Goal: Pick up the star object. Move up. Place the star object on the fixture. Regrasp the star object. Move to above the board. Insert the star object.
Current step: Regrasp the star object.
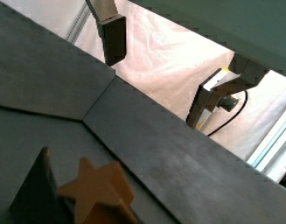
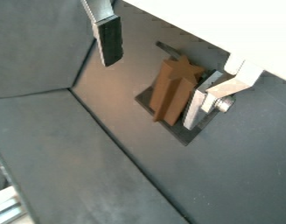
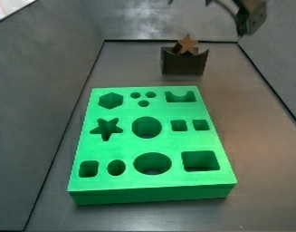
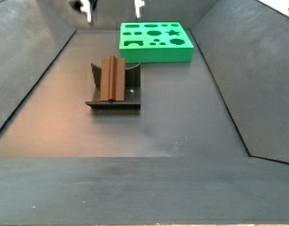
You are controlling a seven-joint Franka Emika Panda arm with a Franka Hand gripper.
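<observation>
The lower end of the star object has to stay free to go into the board's star hole (image 3: pixel 107 130). My gripper will pick the star object up by the opposite end next.
The brown star object (image 3: pixel 186 43) rests on the dark fixture (image 3: pixel 183 62) at the far end of the floor. It also shows in a side view (image 4: pixel 112 79) and in both wrist views (image 1: pixel 98 188) (image 2: pixel 173 87). My gripper (image 3: pixel 247 14) is open and empty. It hangs above and to one side of the star, clear of it. In a side view the gripper (image 4: pixel 109 7) sits at the top edge. Its two fingers (image 2: pixel 108 39) stand wide apart with nothing between them. The green board (image 3: pixel 150 136) lies flat, with a star-shaped hole (image 3: pixel 107 128).
The board (image 4: pixel 156 41) has several other cut-out holes. Dark sloping walls (image 4: pixel 41 71) enclose the floor on the sides. The fixture's base plate (image 4: pixel 113 105) lies between the board and the near wall.
</observation>
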